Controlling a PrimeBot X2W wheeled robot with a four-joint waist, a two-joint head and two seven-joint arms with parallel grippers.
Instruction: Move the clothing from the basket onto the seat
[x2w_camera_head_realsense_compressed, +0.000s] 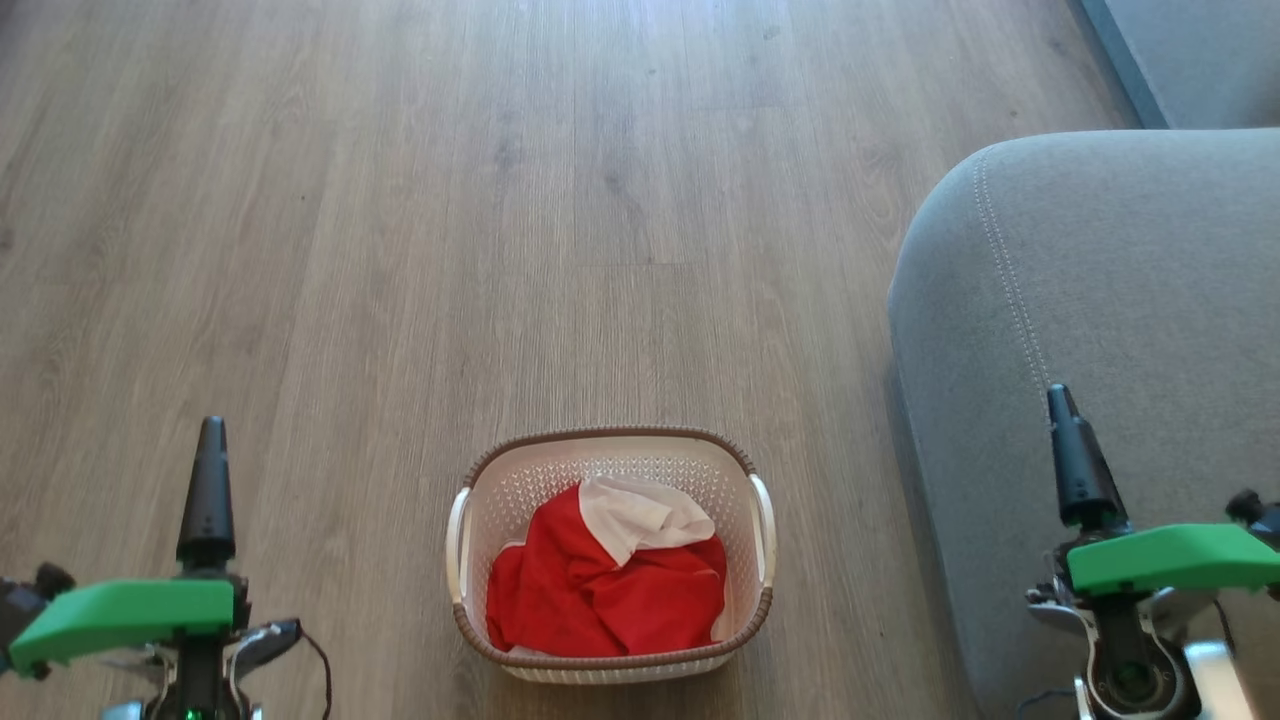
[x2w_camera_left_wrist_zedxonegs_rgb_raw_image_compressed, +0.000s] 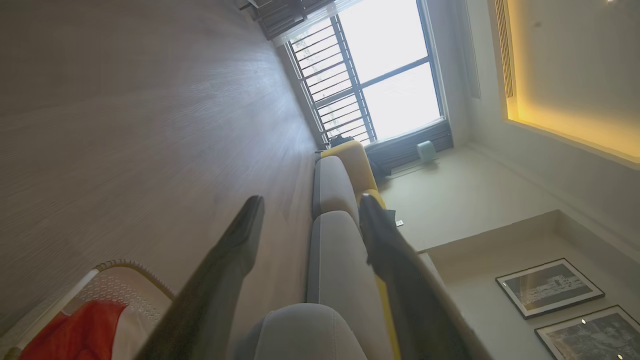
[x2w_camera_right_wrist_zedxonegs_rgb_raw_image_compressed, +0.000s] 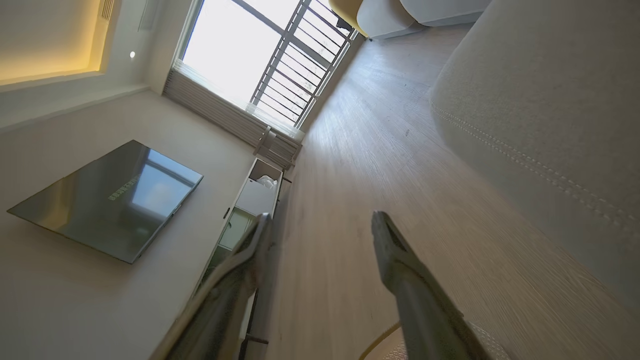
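Observation:
The white part of the red-and-white garment lies bunched on top of the slack red cloth (x2w_camera_head_realsense_compressed: 606, 600), so the robot's left gripper will next grab the garment by its raised white fold (x2w_camera_head_realsense_compressed: 649, 514).
The cream-white basket (x2w_camera_head_realsense_compressed: 612, 436) with a brown rim stands on the floor at the bottom middle of the head view. Inside lies the clothing (x2w_camera_head_realsense_compressed: 600, 595), crumpled bright red fabric with a white part (x2w_camera_head_realsense_compressed: 640, 512) on top; I cannot tell the two garments apart. The grey seat (x2w_camera_head_realsense_compressed: 1100, 300) rises just right of the basket. My left gripper (x2w_camera_head_realsense_compressed: 211, 440) hangs left of the basket, open and empty, as does my right gripper (x2w_camera_head_realsense_compressed: 1060, 402) over the seat's front. The left wrist view shows the open left gripper (x2w_camera_left_wrist_zedxonegs_rgb_raw_image_compressed: 310, 212), the basket (x2w_camera_left_wrist_zedxonegs_rgb_raw_image_compressed: 127, 280) and the clothing (x2w_camera_left_wrist_zedxonegs_rgb_raw_image_compressed: 75, 332).
Wooden floor (x2w_camera_head_realsense_compressed: 500, 200) stretches ahead and to the left. A grey and yellow sofa (x2w_camera_left_wrist_zedxonegs_rgb_raw_image_compressed: 332, 185) runs toward a barred window (x2w_camera_left_wrist_zedxonegs_rgb_raw_image_compressed: 370, 75). In the right wrist view, the open right gripper (x2w_camera_right_wrist_zedxonegs_rgb_raw_image_compressed: 320, 227) faces a wall screen (x2w_camera_right_wrist_zedxonegs_rgb_raw_image_compressed: 110, 200) and a low cabinet (x2w_camera_right_wrist_zedxonegs_rgb_raw_image_compressed: 255, 195), with the seat (x2w_camera_right_wrist_zedxonegs_rgb_raw_image_compressed: 550, 100) alongside.

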